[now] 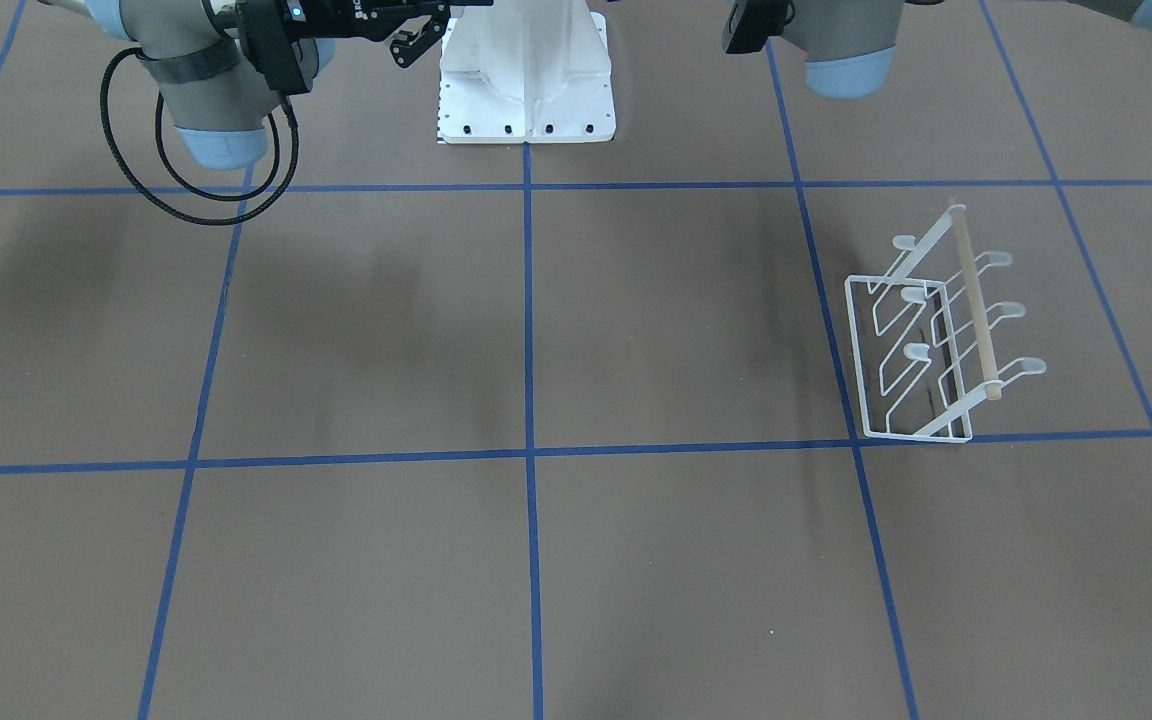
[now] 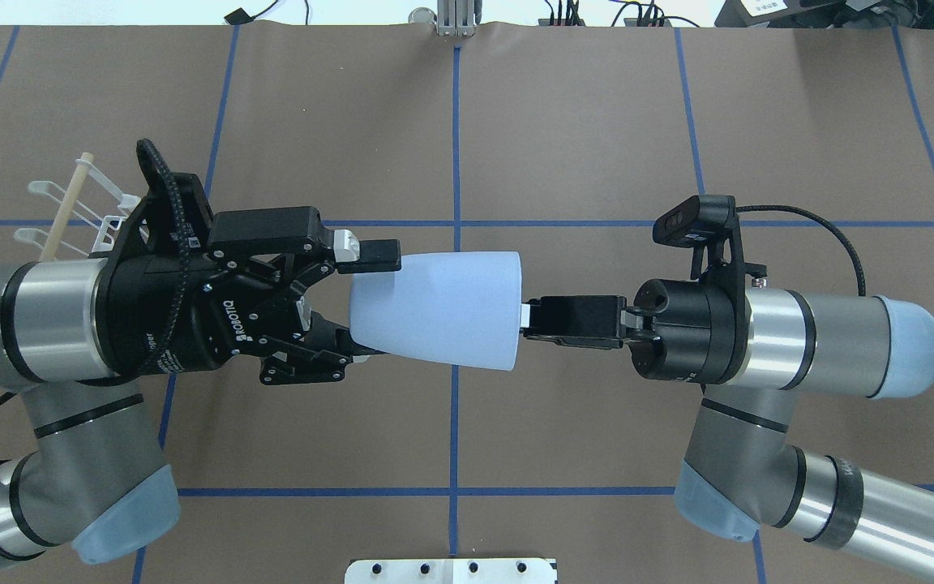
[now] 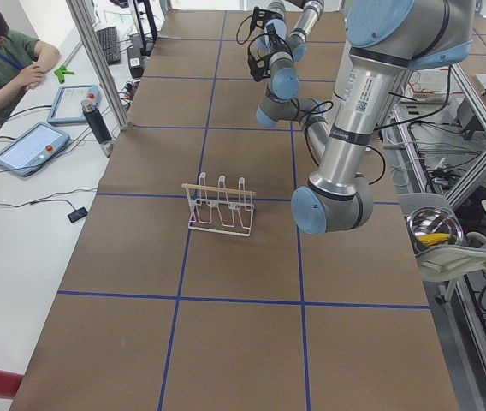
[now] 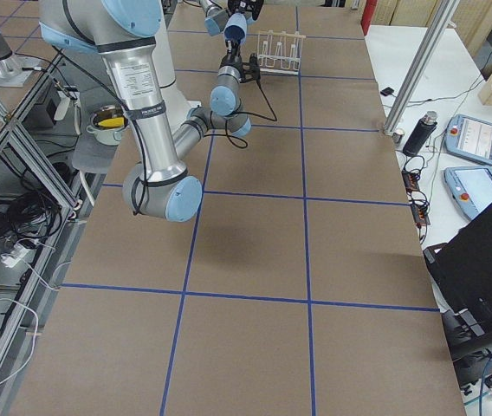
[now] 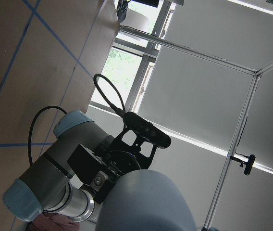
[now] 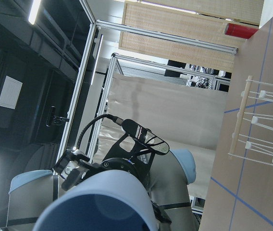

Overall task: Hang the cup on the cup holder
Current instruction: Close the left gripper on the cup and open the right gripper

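The pale blue cup's wide rim needs to stay free to go onto the cup holder. My left gripper should next grab the cup by its narrow base end.
The pale blue cup (image 2: 443,308) hangs on its side in the air between both grippers, over the table's middle. My right gripper (image 2: 528,318) is shut on the cup's wide rim. My left gripper (image 2: 370,304) is open, with its fingers (image 2: 374,255) on either side of the cup's narrow base end. The cup also shows in the exterior right view (image 4: 236,26), the left wrist view (image 5: 146,202) and the right wrist view (image 6: 98,202). The white wire cup holder (image 1: 936,330) stands on the table on my left side and holds nothing. In the overhead view my left arm partly hides the cup holder (image 2: 70,203).
The white robot base plate (image 1: 526,100) is at the near table edge. Blue tape lines grid the brown table. An operator (image 3: 3,60) sits at a side desk with tablets. A metal bowl (image 3: 434,229) sits off the table beside the robot.
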{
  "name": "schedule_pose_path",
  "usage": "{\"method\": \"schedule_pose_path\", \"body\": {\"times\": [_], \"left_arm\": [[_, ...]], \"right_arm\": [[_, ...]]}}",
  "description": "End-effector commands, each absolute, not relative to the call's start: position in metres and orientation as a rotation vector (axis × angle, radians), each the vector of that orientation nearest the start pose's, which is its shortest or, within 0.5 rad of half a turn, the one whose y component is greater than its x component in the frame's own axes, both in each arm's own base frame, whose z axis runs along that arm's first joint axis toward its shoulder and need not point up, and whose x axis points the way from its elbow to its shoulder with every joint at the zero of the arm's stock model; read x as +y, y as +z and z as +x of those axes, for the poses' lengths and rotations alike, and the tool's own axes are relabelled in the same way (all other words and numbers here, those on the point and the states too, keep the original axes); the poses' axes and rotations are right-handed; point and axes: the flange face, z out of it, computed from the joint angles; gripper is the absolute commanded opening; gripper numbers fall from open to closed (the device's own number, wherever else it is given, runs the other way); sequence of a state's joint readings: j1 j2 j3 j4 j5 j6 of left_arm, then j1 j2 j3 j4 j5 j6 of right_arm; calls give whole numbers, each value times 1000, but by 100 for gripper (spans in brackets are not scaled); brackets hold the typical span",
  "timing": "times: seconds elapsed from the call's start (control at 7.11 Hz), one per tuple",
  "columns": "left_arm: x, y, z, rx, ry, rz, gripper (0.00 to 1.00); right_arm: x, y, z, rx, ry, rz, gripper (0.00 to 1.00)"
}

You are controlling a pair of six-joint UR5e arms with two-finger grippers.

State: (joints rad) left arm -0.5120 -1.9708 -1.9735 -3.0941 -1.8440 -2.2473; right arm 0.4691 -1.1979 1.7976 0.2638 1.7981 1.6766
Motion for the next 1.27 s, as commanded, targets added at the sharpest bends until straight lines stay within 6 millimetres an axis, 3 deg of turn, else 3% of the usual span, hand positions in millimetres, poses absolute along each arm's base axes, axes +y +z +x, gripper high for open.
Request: {"method": "schedule_pose_path", "body": {"times": [0.0,0.14,0.28,0.42,0.56,0.7,0.84,1.13], "left_arm": [[-308,135,332,2283,-296,-326,90],[-309,135,332,2283,-298,-326,87],[-308,135,332,2282,-291,-328,77],[-307,134,332,2282,-287,-331,61],[-306,135,331,2284,-287,-332,37],[-305,133,330,2291,-281,-329,6],[-305,134,330,2289,-280,-330,0],[-306,135,331,2283,-281,-333,0]], "right_arm": [[-308,198,-365,-2386,-16,332,0],[-307,199,-366,-2385,-16,330,0],[-307,198,-366,-2386,-17,330,0],[-307,198,-366,-2385,-17,328,0],[-307,197,-366,-2387,-12,330,0],[-307,197,-366,-2388,-10,325,52],[-308,197,-367,-2391,2,322,100],[-310,198,-364,-2394,34,334,100]]}}
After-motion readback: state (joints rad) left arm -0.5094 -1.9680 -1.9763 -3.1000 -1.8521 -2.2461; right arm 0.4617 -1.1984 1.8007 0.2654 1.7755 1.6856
